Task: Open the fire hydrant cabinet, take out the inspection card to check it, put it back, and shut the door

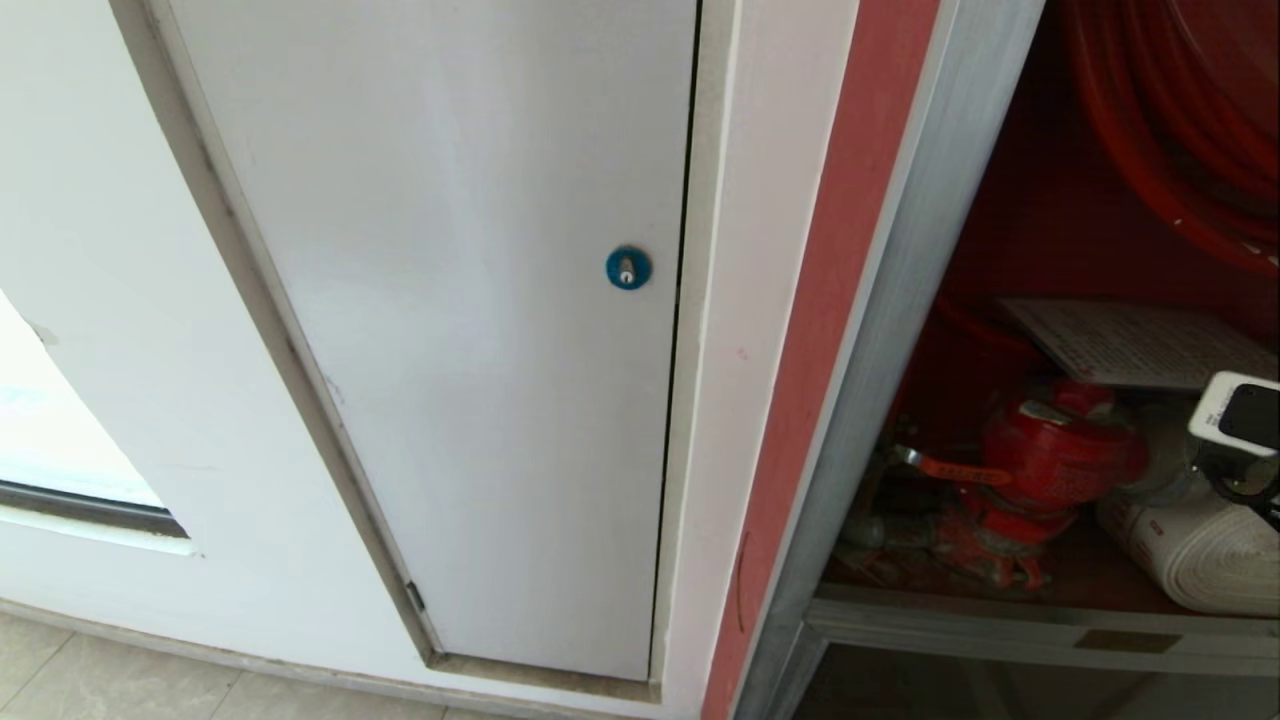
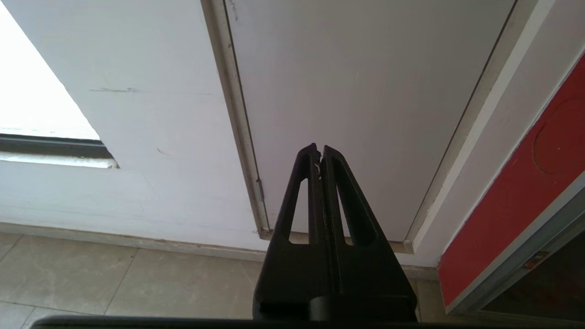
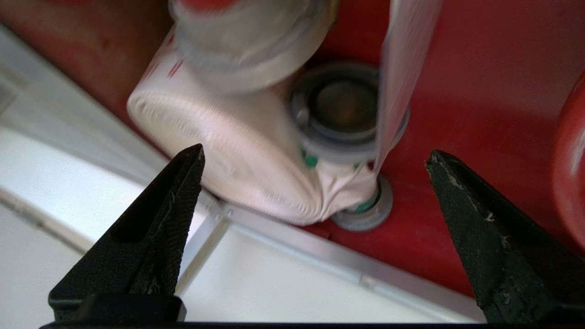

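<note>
The inspection card's printed side (image 1: 1128,340) should stay free to check, so my right gripper should next pick up the inspection card by its thin edge (image 1: 1178,385).
The fire hydrant cabinet (image 1: 880,330) stands open at the right, grey-framed and red inside. Inside, the white inspection card (image 1: 1140,345) lies on top of the red valve (image 1: 1050,450), below the red hose reel (image 1: 1180,130). A white rolled hose (image 1: 1200,560) sits on the cabinet floor. My right arm (image 1: 1240,415) reaches in at the right edge, just under the card. In the right wrist view the right gripper (image 3: 315,157) is open and empty, with the hose (image 3: 219,137) and its coupling (image 3: 343,105) ahead. My left gripper (image 2: 319,148) is shut and parked. The white door is in view left of the cabinet.
A plain white door (image 1: 450,330) with a small blue round lock (image 1: 628,268) fills the wall left of the cabinet. The cabinet's grey sill (image 1: 1040,625) runs below the hose. Beige floor tiles (image 2: 114,278) lie under the left gripper.
</note>
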Motion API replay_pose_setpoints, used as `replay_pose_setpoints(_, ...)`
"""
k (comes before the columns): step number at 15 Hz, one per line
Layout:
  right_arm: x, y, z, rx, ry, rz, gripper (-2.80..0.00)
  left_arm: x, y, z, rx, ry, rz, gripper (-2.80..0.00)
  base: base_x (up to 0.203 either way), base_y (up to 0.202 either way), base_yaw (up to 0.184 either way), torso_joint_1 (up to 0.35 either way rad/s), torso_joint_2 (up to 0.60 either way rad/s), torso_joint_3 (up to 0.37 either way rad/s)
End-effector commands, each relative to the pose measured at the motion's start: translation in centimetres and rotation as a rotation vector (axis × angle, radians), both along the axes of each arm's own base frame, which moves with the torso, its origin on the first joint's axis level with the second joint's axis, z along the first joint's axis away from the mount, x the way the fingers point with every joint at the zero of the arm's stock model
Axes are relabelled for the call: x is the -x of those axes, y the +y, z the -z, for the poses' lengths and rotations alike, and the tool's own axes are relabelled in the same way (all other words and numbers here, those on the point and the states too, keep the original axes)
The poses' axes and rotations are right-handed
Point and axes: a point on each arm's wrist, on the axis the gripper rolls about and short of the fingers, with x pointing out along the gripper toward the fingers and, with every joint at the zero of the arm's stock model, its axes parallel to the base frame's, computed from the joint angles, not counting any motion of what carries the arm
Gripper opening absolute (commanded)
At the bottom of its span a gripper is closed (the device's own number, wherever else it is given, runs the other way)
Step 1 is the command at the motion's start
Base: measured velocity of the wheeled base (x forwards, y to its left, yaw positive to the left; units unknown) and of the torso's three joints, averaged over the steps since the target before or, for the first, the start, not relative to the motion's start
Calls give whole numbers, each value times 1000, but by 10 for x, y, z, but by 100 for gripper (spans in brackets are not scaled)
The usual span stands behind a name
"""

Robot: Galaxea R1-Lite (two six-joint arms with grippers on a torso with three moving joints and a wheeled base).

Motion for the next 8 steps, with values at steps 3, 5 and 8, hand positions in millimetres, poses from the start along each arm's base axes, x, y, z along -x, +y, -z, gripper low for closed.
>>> replay_pose_setpoints(3, -18, -4, 5, 0, 6, -12, 0, 0, 0, 0, 0, 1, 0, -280, 0, 0, 0, 0, 0, 0)
replay_pose_setpoints(5, -23, -5, 4, -1, 8, -11, 0, 0, 0, 0, 0, 1, 0, -280, 0, 0, 0, 0, 0, 0)
replay_pose_setpoints(8, -29, -8, 1, 0, 2, -3, 0, 0, 0, 0, 0, 1, 0, -280, 0, 0, 0, 0, 0, 0)
